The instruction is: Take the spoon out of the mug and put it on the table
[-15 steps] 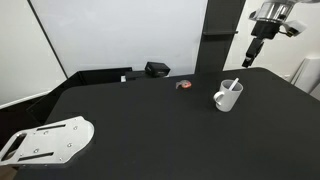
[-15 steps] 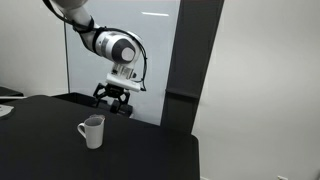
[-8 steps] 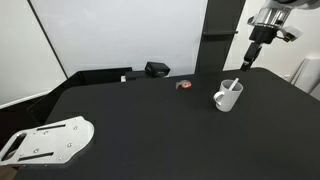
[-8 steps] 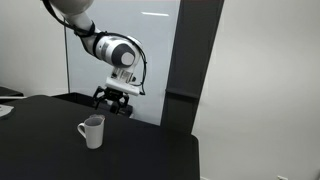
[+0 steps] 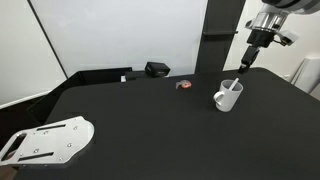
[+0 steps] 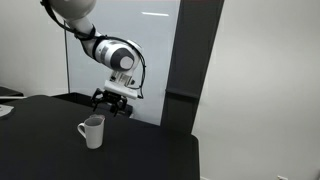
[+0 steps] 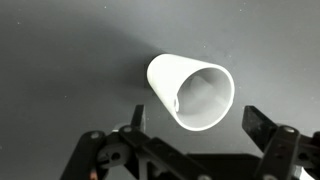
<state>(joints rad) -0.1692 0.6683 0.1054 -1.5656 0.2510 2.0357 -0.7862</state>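
My gripper is going to grab the spoon next by its handle end above the mug's rim, so the spoon lifts out onto the table.
The white mug stands upright on the black table and also shows in an exterior view. The thin white spoon leans inside it, its handle sticking up above the rim. In the wrist view I look into the mug, and a bit of the spoon lies against the inner wall. My gripper hangs above and just behind the mug, open and empty; it shows too in an exterior view. In the wrist view the gripper has its fingers spread to either side of the mug's rim.
A small partly red item lies left of the mug. A black box sits at the table's back edge. A white flat plate with holes lies at the front left corner. A dark pillar stands behind the table.
The gripper has shifted slightly toward the mug. The mug and spoon have not moved.
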